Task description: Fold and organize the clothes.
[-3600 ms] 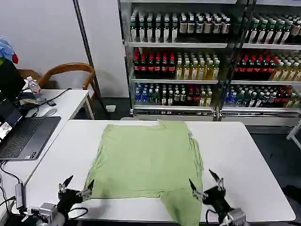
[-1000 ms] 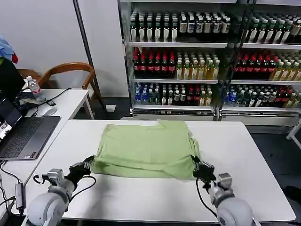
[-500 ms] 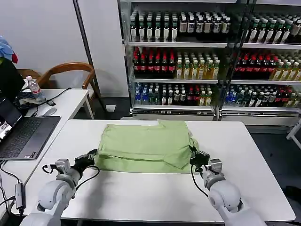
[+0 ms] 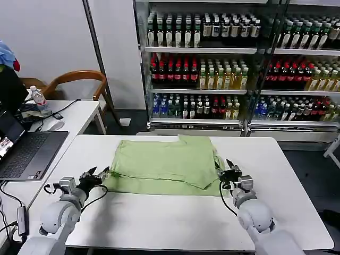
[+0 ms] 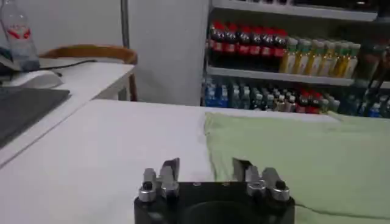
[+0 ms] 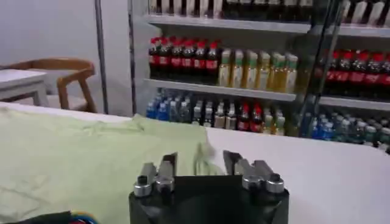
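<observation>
My right gripper is to grab that raised side edge of the shirt next, because it bunches up into a small fold while the rest of the shirt lies flat.
The clothes are one light green shirt, folded over on itself on the white table, with its upper layer ending short of the near edge. My left gripper hovers open at the shirt's near left corner, holding nothing. My right gripper stands open at the near right corner, also holding nothing. In the left wrist view the left gripper is just above the table with the shirt beyond it. In the right wrist view the right gripper faces the shirt.
An open laptop and a cable lie on the side desk to the left, with a water bottle and a wooden chair behind. Shelves of drink bottles fill the back. Bare tabletop lies in front of the shirt.
Both grippers carried the shirt's near hem away from me, folding it over. Since half a second ago they have let go and opened, and the top layer lies flat.
</observation>
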Available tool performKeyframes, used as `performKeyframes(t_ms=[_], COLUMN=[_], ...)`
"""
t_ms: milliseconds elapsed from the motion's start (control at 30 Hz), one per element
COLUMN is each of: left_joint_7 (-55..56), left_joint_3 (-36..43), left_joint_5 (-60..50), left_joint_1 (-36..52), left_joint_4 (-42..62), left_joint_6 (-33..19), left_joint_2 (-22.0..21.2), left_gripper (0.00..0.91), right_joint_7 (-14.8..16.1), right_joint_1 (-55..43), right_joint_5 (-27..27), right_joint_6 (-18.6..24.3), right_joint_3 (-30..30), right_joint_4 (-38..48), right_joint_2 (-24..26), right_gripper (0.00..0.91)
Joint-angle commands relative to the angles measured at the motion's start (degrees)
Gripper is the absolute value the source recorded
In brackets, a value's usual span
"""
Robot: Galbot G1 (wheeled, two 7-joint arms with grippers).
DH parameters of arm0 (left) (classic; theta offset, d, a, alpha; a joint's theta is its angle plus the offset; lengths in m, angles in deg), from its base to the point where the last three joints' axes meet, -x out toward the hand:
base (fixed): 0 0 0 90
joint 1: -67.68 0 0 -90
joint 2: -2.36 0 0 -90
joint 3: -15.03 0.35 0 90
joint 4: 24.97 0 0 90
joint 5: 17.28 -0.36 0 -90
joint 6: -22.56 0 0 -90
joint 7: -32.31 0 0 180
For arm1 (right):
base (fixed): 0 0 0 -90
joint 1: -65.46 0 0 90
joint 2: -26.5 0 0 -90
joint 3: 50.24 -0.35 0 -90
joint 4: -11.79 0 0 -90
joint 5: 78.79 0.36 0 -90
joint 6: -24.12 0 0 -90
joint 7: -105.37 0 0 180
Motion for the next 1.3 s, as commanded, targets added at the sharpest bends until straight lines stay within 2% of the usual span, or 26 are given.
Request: performKeyframes(t_ms=[33,133,167,200,233,600,933,1133,1300], left_joint_7=[-0.3,-0.4,-0.4,-0.4,-0.3,-0.4,-2.2,-3.0,-2.9], left_joint_3=[-0.9,-0.1,0.1,0.5,0.9,1.9,2.3,0.0,-3.6], left_joint_5=[-3.4,-6.3,-6.9,-7.4,-7.5,-8.6,-9.5,-10.0,-10.5], left_joint_1=[-10.3,-10.8,-10.7,-10.5,-10.0,-6.6,-8.0,-16.2,-25.9], left_joint_4=[-9.6,-8.9,-8.5,-7.9,-7.2,-1.9,-3.9,-12.1,-21.9], left_joint_6=[2.7,5.2,5.3,5.5,5.6,5.4,5.6,5.7,5.9], left_joint_2=[1.7,1.5,1.5,1.3,1.2,0.6,0.2,0.0,-0.5], left_gripper=[0.907,0.907,0.907,0.191,0.040,0.050,0.040,0.040,0.040], right_joint_7=[-0.1,0.1,0.2,0.3,0.3,0.8,1.4,1.8,2.6], right_joint_1=[8.8,10.5,10.8,11.2,11.3,9.8,9.7,16.6,27.6], right_joint_5=[0.9,0.6,0.6,0.5,0.6,2.2,2.2,1.2,-1.7], right_joint_6=[-1.4,-2.7,-3.0,-3.8,-3.8,-3.4,-3.3,-3.1,-2.4], right_joint_3=[-1.7,-1.9,-2.0,-2.0,-1.9,-1.3,-0.6,-3.6,-10.1], right_joint_4=[-5.4,-5.0,-4.9,-4.8,-4.7,-2.8,-4.0,-10.3,-17.8], right_joint_2=[2.0,1.9,1.9,2.0,2.0,1.3,1.3,2.9,4.9], right_gripper=[0.907,0.907,0.534,0.101,0.000,0.000,0.000,0.000,0.000])
